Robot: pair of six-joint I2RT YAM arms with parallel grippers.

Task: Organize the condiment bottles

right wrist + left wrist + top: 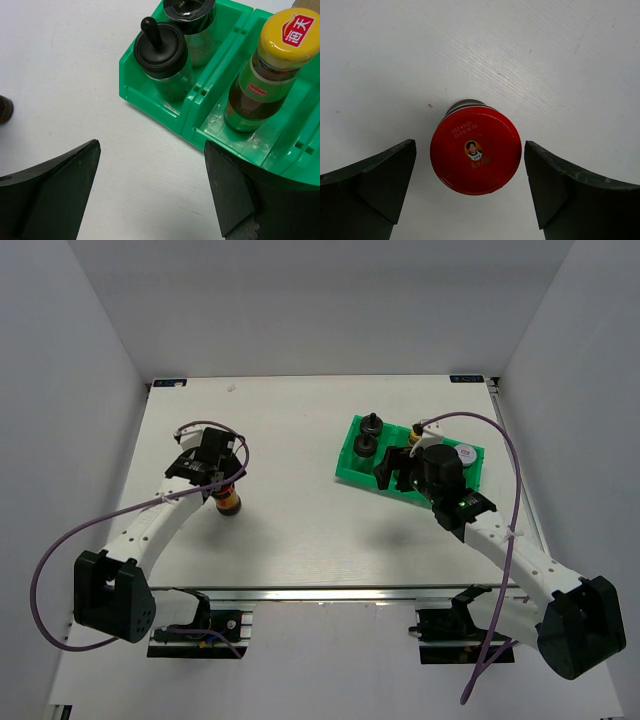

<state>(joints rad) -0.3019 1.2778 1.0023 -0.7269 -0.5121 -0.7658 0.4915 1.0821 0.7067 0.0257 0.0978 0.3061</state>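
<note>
The left gripper should next grab the jar by its red cap (476,150), so that the jar's dark body stays free for the right gripper to grab.
A jar with a red cap (476,150) stands on the white table, between the fingers of my open left gripper (470,167); there is a gap on each side and nothing touches. In the top view the jar (229,502) is at the left, under the left gripper (220,480). Two clear glass bottles with black caps (161,47) (190,12) and a yellow-capped dark bottle (280,50) stand in the green bin (150,105). My right gripper (152,150) is open and empty over the table, just in front of the bin. A white-lidded jar (466,454) sits at the bin's right end.
The green divided bin (350,468) lies at the right back of the table, with the right arm over its near edge. White walls enclose the table on three sides. The jar's dark body (4,109) shows at the far left of the right wrist view.
</note>
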